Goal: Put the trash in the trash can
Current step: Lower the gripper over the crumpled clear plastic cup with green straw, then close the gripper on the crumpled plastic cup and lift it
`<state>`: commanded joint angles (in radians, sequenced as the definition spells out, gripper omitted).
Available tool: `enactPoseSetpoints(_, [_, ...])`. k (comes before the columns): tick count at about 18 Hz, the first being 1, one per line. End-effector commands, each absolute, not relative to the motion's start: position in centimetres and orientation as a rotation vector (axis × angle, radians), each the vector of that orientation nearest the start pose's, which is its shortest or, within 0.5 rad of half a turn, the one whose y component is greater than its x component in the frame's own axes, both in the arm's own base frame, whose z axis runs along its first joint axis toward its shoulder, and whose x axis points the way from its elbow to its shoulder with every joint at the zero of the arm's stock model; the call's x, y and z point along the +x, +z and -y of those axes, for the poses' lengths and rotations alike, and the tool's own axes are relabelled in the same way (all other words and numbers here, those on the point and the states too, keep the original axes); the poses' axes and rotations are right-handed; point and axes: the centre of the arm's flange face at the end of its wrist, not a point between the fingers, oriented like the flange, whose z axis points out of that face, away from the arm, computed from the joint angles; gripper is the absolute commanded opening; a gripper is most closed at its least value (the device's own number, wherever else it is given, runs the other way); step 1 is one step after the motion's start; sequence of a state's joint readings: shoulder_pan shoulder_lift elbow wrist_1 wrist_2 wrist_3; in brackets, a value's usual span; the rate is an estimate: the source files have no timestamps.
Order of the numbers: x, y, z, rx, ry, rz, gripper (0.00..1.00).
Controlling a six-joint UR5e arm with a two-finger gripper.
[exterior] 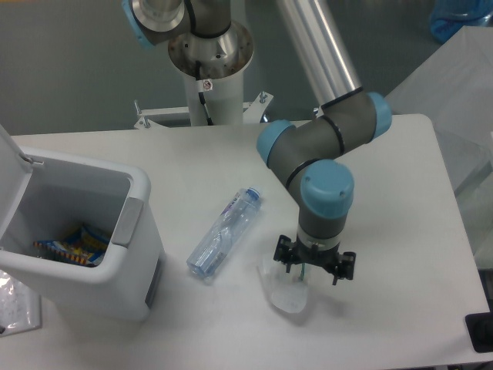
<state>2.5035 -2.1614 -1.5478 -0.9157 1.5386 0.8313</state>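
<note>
I'll grab the see-through cup by its edge for the trash can.
A clear water bottle with a blue-white label lies on its side on the white table, right of the trash can. The see-through cup lies flattened near the table's front edge. My gripper hangs open directly over the cup's upper end, its fingers spread wide; the cup's green strip still shows between them. The white trash can stands at the left with its lid flipped up and colourful wrappers inside.
The arm's base column rises at the back of the table. A clear bag lies at the front left beside the bin. The table edge runs close on the right.
</note>
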Motion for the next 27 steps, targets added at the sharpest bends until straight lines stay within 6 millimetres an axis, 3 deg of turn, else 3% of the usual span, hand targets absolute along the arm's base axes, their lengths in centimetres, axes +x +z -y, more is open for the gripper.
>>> enactPoseSetpoints(1, [-46.0, 21.3, -51.1, -3.068, 0.053, 0.142, 0.27])
enactPoseSetpoints(2, [-46.0, 21.4, -51.1, -3.076, 0.035, 0.14, 0.01])
enactPoseSetpoints(12, [-47.2, 23.3, -51.3, -3.03, 0.033, 0.158, 0.0])
enactPoseSetpoints(15, [-47.4, 25.0, -52.0, -2.967, 0.017, 0.174, 0.0])
enactPoseSetpoints(17, [-47.3, 27.8, -52.5, -2.881, -0.004, 0.189, 0.0])
enactPoseSetpoints(22, [-47.2, 35.9, -51.8, -2.615, -0.108, 0.246, 0.0])
enactPoseSetpoints(27, [-44.8, 42.8, -51.6, -2.439, -0.177, 0.255, 0.0])
